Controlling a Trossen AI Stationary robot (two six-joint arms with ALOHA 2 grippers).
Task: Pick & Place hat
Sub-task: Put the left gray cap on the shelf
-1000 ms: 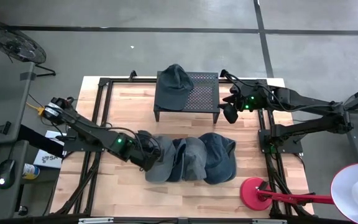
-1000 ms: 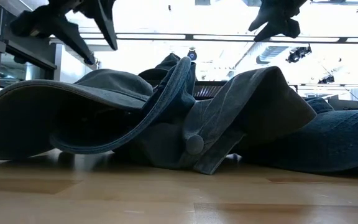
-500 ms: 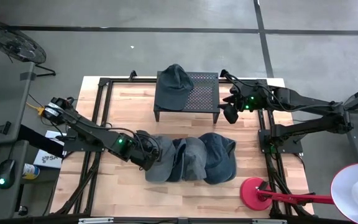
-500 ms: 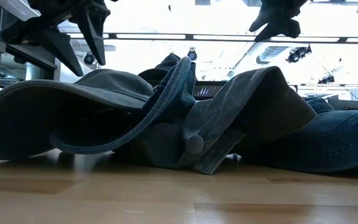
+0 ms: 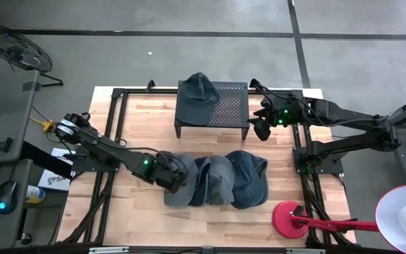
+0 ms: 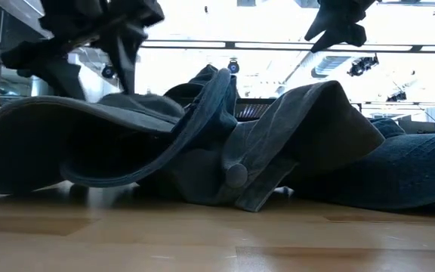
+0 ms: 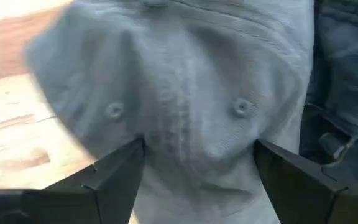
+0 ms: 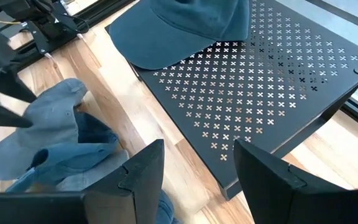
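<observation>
The left gripper grabs the cap by the top's centre seam [image 7: 182, 118] next, since the grey-blue cap's slack cloth [image 7: 197, 149] stands up.
Four denim caps lie overlapping in a row at mid-table: a pale grey-blue cap [image 5: 183, 189] on the left, two middle ones and a darker blue one [image 5: 251, 176]. My left gripper [image 5: 173, 178] is open, down on the grey-blue cap [image 7: 185, 74], with its fingers on either side of the crown. A dark cap [image 5: 197, 95] rests on a black perforated stand [image 5: 232, 106] at the far side. My right gripper [image 5: 259, 130] hangs open and holds nothing, beside the stand's right end [image 8: 278, 93]. My left gripper straddles the grey-blue cap's crown [image 7: 191, 143] with open fingers [image 7: 114, 177], one on each side of its centre seam. The fingers slant down from the table's left. In the low view the fingertips [image 6: 123, 79] meet the cloth. The cap lies on the table.
Black frame rails [image 5: 115, 127] run along the table's left and right sides. A red lamp base [image 5: 287, 215] stands at the near right corner. Bare wood [image 5: 154, 120] shows between the stand and the row of caps, and along the near edge.
My left gripper has come down onto the grey-blue cap, shifting slightly toward the table's right, and its fingers have spread wider. The cap's brim has sunk and flattened a little under it. The other caps stay where they were.
</observation>
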